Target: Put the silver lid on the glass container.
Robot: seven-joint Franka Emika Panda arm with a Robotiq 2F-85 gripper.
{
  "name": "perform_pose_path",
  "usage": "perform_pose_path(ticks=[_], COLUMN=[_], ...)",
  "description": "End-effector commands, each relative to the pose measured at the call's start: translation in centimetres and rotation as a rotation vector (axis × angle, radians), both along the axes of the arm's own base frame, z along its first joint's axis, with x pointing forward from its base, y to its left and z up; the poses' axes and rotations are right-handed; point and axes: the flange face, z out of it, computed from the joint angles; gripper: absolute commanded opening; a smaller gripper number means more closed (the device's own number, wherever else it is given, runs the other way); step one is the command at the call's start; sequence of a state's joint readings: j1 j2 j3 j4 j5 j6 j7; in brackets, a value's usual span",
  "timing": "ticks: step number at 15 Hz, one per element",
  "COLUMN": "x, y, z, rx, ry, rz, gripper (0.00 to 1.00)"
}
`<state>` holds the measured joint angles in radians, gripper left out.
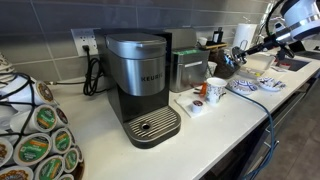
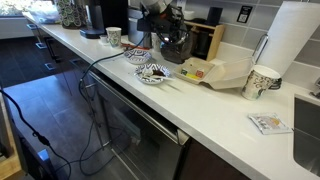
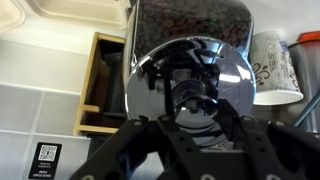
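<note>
The silver lid reaches across the glass container's width and its rim is against the container, so the robot's gripper will open now, and the lid would stay there.
The silver lid (image 3: 232, 68), round and mirror-bright with a centre knob, fills the middle of the wrist view. My gripper (image 3: 192, 88) has its black fingers closed on the knob. Right behind the lid stands the glass container (image 3: 190, 18), filled with dark coffee beans. In an exterior view the gripper (image 2: 165, 22) hangs at the top of the container (image 2: 176, 46) at the back of the counter. In an exterior view the arm reaches down to the same spot (image 1: 243, 52). The lid itself can be made out as a shiny disc at the gripper in the first exterior view.
A wooden box (image 3: 100, 85) stands beside the container, and a patterned paper cup (image 3: 275, 65) on its other side. Patterned plates (image 2: 153, 73), a paper towel roll (image 2: 295, 40), a coffee machine (image 1: 140, 85), a mug (image 1: 215, 90) and a pod carousel (image 1: 35, 135) crowd the counter.
</note>
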<state>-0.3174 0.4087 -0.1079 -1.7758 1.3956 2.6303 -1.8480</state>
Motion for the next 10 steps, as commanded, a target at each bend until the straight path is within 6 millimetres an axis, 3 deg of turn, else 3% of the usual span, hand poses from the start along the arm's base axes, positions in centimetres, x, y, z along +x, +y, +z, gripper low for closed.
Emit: perform_pose_path(ticks=[1, 3, 4, 5, 8, 10], x=[0.5, 0.59, 0.6, 0.64, 0.65, 0.28], y=[1.09, 1.23, 1.29, 1.22, 1.51, 1.17], z=[0.06, -0.16, -0.25, -0.31, -0.32, -0.04], rx=[-0.017, -0.019, -0.019, -0.019, -0.018, -0.017], ry=[-0.016, -0.006, -0.003, 0.0, 0.002, 0.005], rz=[0.018, 0.02, 0.021, 0.019, 0.021, 0.01], gripper=[0.21, 0.23, 0.71, 0.73, 0.94, 1.0])
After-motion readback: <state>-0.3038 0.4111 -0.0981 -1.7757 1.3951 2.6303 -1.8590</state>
